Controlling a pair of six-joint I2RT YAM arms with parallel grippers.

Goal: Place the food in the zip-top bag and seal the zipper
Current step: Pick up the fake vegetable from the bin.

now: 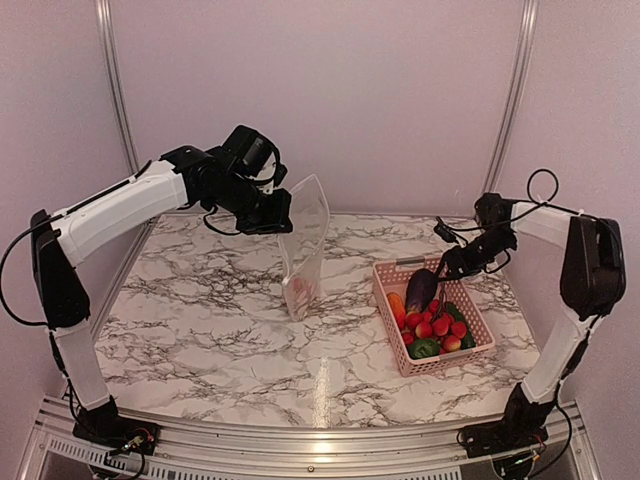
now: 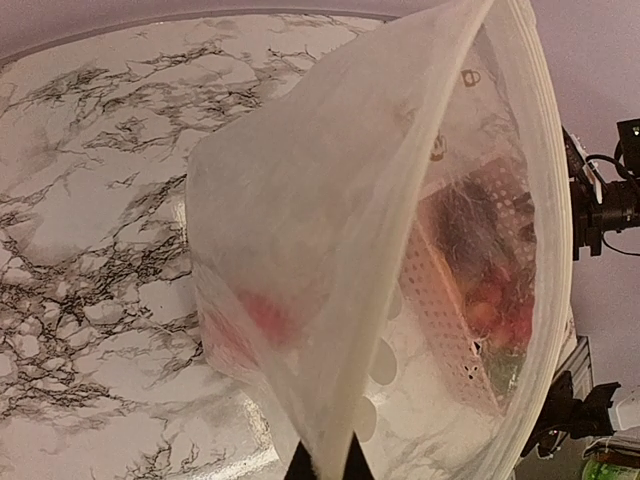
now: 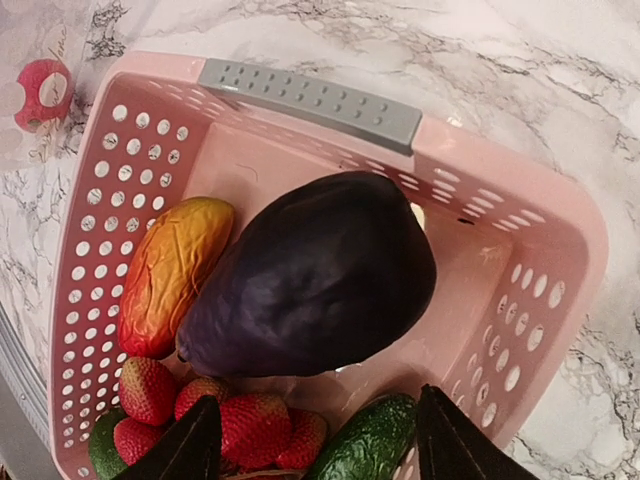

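The eggplant's narrow end should stay free to go into the bag's opening, so the robot's right gripper will next grab the purple eggplant across its thick body [image 1: 423, 285] [image 3: 328, 268].
My left gripper [image 1: 272, 212] [image 2: 326, 465] is shut on the mouth edge of the clear zip-top bag [image 1: 305, 240] [image 2: 330, 200], which hangs upright with its bottom on the table. The zipper strip [image 2: 412, 215] runs up from the jaws, and the mouth gapes. A red round fruit [image 1: 299, 290] [image 2: 262, 315] lies at the bag's bottom. The purple eggplant [image 1: 421, 288] [image 3: 310, 275] lies on the basket's floor beside other food: an orange mango [image 3: 175, 275], red berries [image 3: 250, 425] and a cucumber [image 3: 370, 440]. My right gripper [image 1: 452, 266] [image 3: 315, 430] hovers open just short of the eggplant, holding nothing.
The pink slotted basket [image 1: 440, 365] [image 3: 520, 200] stands right of the bag; a grey handle [image 3: 310, 100] sits on its far rim. A green pepper [image 1: 425, 348] lies at its near end. Walls close in behind and at both sides of the marble table [image 1: 200, 330].
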